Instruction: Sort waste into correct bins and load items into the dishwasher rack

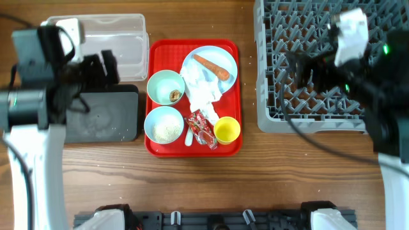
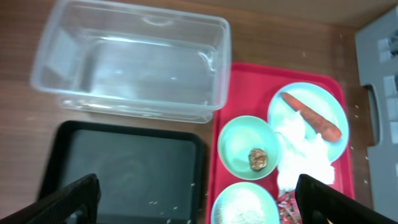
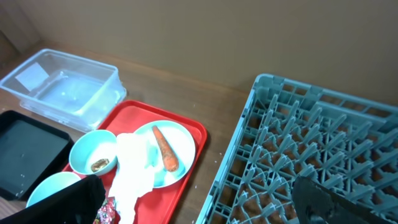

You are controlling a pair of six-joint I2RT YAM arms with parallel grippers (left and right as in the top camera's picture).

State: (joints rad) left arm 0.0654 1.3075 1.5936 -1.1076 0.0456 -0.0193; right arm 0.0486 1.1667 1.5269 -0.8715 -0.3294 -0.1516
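My left gripper will next take the teal scrap bowl by its napkin-side rim. The opposite rim of the bowl will then stay free to tip waste into the black tray.
On a red tray lie a pale blue plate with an orange carrot, a crumpled white napkin, a teal bowl with a brown scrap, a teal bowl of rice, a red wrapper, a yellow cup and a white spoon. The clear tub and black tray stand to the left, the grey rack to the right. My left gripper is open above the black tray. My right gripper is open above the rack's left edge.
A few rice grains lie on the black tray's near right part. Bare wooden table runs between the red tray and the rack and along the front. The arm bases stand at the front edge.
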